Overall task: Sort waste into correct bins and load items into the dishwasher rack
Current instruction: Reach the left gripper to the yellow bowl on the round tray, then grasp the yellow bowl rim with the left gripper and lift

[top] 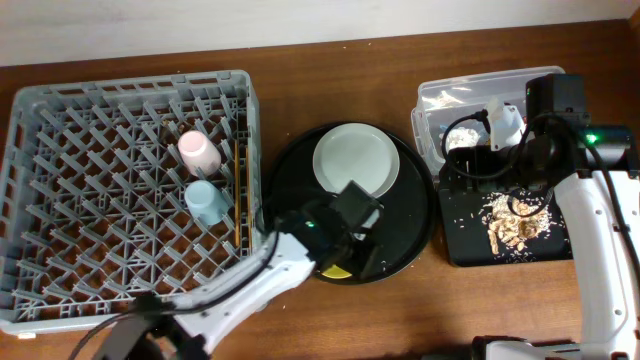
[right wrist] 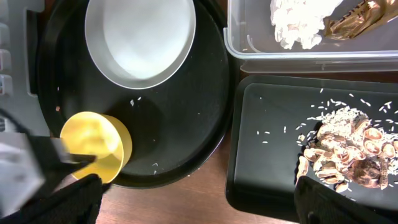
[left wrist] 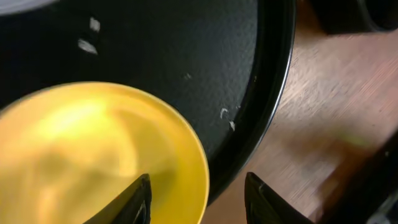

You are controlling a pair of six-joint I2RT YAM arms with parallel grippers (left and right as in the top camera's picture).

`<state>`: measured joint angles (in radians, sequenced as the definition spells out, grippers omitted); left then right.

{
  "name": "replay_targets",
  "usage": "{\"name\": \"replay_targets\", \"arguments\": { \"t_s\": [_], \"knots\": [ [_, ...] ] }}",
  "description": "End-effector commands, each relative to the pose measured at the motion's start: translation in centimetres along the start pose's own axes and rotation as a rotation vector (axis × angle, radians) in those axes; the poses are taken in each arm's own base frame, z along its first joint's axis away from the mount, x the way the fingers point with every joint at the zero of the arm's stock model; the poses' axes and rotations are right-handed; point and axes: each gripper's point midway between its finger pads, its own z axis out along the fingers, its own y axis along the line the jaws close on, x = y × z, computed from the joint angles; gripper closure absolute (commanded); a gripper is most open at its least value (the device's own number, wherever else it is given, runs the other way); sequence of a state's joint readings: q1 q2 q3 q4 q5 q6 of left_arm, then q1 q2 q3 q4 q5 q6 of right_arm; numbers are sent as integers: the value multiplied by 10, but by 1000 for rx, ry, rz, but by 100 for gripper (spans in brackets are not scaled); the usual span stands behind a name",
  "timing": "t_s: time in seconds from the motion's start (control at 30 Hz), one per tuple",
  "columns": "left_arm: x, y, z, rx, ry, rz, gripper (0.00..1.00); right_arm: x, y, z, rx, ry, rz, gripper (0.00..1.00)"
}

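My left gripper should next grab the yellow bowl's rim near the tray's edge, so the bowl's base stays free to load into the rack (top: 60, 150).
The yellow bowl (left wrist: 93, 155) sits at the near edge of the round black tray (left wrist: 186, 50). My left gripper (left wrist: 199, 202) is open and straddles the bowl's rim, one finger inside and one outside; from overhead it (top: 350, 235) covers most of the bowl (top: 335, 270). The white plate (top: 355, 160) lies on the same tray. The pink cup (top: 197, 152), light-blue cup (top: 205, 200) and chopsticks (top: 240, 200) are in the grey rack (top: 60, 150). My right gripper (right wrist: 199, 205) is open and empty, high above the black bin (right wrist: 273, 155).
The clear tub (right wrist: 249, 53) holds the white napkin (right wrist: 301, 18) and the gold-brown wrapper (right wrist: 357, 18). The black bin holds beige food scraps (right wrist: 348, 152) and scattered crumbs. A strip of wooden table (right wrist: 236, 186) separates the round tray from the bin.
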<state>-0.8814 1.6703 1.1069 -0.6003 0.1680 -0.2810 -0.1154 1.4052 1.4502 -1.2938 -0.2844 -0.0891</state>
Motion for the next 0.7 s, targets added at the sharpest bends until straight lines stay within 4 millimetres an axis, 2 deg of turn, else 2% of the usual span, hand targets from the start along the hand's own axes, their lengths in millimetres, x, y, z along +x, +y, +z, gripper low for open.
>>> {"name": "replay_targets", "arguments": {
  "t_s": [0.0, 0.07, 0.13, 0.3, 0.37, 0.5, 0.6, 0.67],
  "knots": [
    [10, -4, 24, -21, 37, 17, 55, -2, -2, -4, 10, -13, 0, 1],
    [13, 5, 33, -89, 45, 29, 55, -2, -2, -4, 10, -13, 0, 1],
    [14, 8, 38, -107, 51, 20, 63, -2, -2, -4, 10, -13, 0, 1],
    [27, -6, 47, -99, 87, 63, 67, -2, -2, -4, 11, -13, 0, 1],
    [27, -7, 48, -102, 88, 67, 72, -2, -2, -4, 10, -13, 0, 1],
    [27, -5, 47, -109, 85, 67, 75, -2, -2, -4, 10, -13, 0, 1],
    [26, -3, 47, -123, 80, 68, 99, -2, -2, -4, 10, -13, 0, 1],
    [26, -3, 47, -123, 80, 68, 99, -2, -2, -4, 11, -13, 0, 1]
  ]
}}
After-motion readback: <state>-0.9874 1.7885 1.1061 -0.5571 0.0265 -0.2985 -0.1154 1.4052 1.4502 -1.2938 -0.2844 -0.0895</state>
